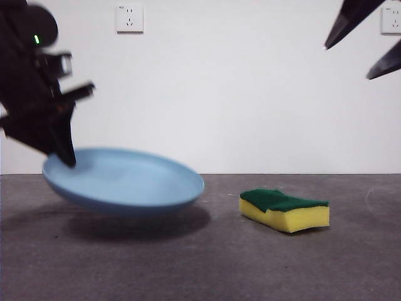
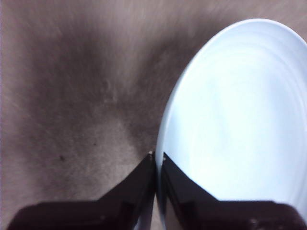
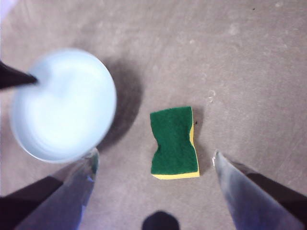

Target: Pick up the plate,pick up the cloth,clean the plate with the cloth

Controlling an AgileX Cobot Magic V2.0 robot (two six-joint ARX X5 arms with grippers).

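Observation:
The plate [image 1: 125,182] is to be wiped with the sponge cloth's sides. My right gripper will next grab the sponge cloth by its green-topped middle [image 1: 279,204].
The light-blue plate [image 1: 125,182] hangs tilted a little above the table at the left, its shadow beneath it. My left gripper [image 1: 62,153] is shut on the plate's left rim; in the left wrist view the jaws [image 2: 157,158] pinch the rim of the plate [image 2: 240,124]. The sponge, yellow with a green top [image 1: 285,209], lies flat on the table right of the plate. My right gripper [image 3: 154,158] is open high above the sponge [image 3: 173,141], and shows as black tips [image 1: 363,41] at the top right. The plate also shows in the right wrist view [image 3: 62,105].
The grey table [image 1: 200,263] runs to a white wall with two sockets [image 1: 129,19]. The plate's shadow [image 1: 138,226] lies on the table under it.

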